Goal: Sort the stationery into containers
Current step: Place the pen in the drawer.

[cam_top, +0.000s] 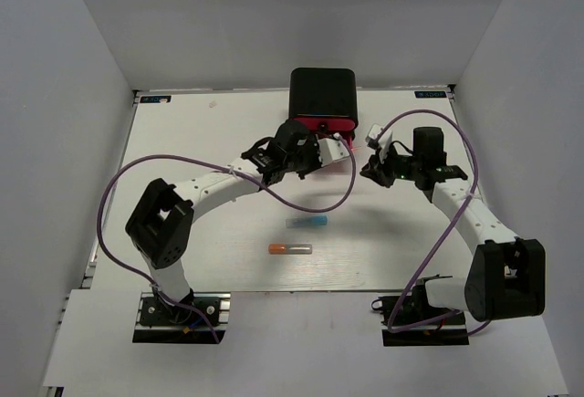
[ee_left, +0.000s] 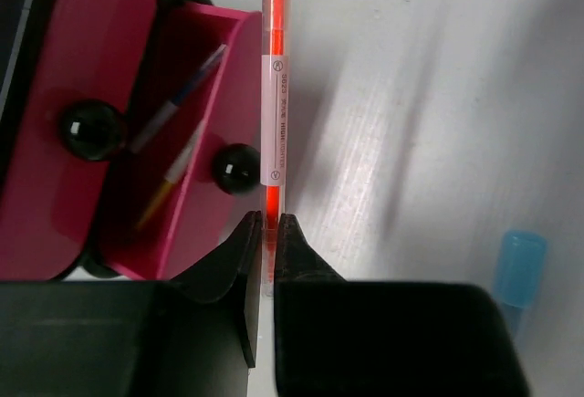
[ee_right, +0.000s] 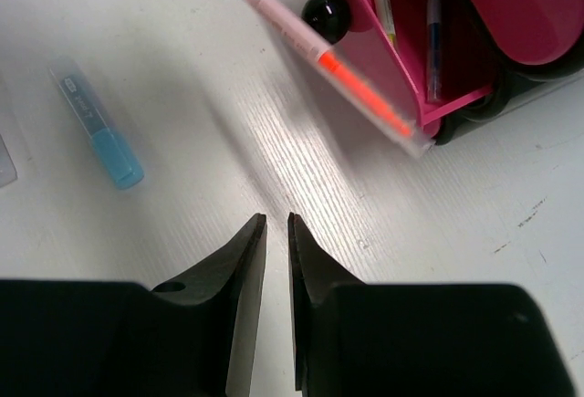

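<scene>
The stick still hangs outside the front of the open drawer and would miss if my left gripper opened now, so it is too early to let go. I should move my left gripper about 8 cm outward and about 2 cm to the left first, then release the stick into the drawer.
My left gripper is shut on the end of a thin orange stick with a white label. It holds the stick along the front of the open pink drawer, just right of its black knob. In the right wrist view the stick has its far tip at the drawer's corner. Thin sticks lie inside the drawer. A blue tube and an orange tube lie on the table. My right gripper is slightly open and empty over bare table.
The black drawer box stands at the back middle, with a closed pink drawer and knob above the open one. The blue tube lies left of my right gripper. Purple cables loop over both arms.
</scene>
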Controlling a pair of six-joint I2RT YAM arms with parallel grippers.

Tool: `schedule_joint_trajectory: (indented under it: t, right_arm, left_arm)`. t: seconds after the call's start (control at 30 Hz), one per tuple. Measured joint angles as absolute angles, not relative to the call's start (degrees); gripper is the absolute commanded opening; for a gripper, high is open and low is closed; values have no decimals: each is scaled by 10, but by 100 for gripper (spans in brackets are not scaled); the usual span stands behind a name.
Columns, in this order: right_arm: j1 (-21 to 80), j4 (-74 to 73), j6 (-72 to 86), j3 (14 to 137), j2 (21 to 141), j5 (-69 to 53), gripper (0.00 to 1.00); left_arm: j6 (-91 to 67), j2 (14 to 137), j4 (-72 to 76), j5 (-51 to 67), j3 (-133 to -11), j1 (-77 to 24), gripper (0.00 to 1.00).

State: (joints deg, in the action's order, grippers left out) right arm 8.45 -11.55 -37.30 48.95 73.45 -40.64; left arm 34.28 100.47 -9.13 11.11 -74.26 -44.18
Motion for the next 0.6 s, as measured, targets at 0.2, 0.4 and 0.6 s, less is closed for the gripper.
schedule_joint_trajectory:
  t: [0.2, 0.4, 0.6]
  right_arm:
    - [76, -115, -368, 488, 731, -405, 22]
    - [67, -109, -364, 481, 717, -405, 22]
    - [60, -105, -361, 467, 715, -405, 22]
  left_arm:
    - [375, 1027, -69, 80, -784, -433, 0]
    - [419, 1050, -58, 58, -833, -418, 0]
    - [460, 1077, -65, 46, -874, -403, 0]
